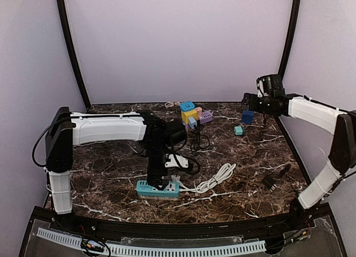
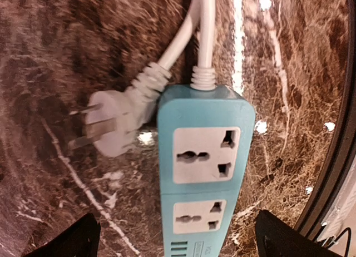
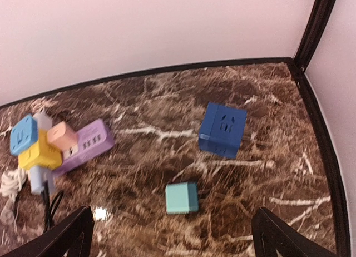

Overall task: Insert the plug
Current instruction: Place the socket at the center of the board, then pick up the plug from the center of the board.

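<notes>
I should next grab the blue cube adapter across opposite sides with my right gripper, so its socket side stays free for handing it to my left gripper.
A teal power strip lies near the table's front; in the left wrist view two of its empty sockets face up. A white plug on a white cable lies flat beside the strip's cable end, prongs pointing away from it. My left gripper hangs just above the strip, open and empty, and its fingertips straddle the strip's width. My right gripper is open and empty, raised over the back right corner.
A blue cube adapter and a small teal cube lie under the right gripper. A cluster of coloured adapters and a purple strip sit at the back centre. A black adapter lies at the right.
</notes>
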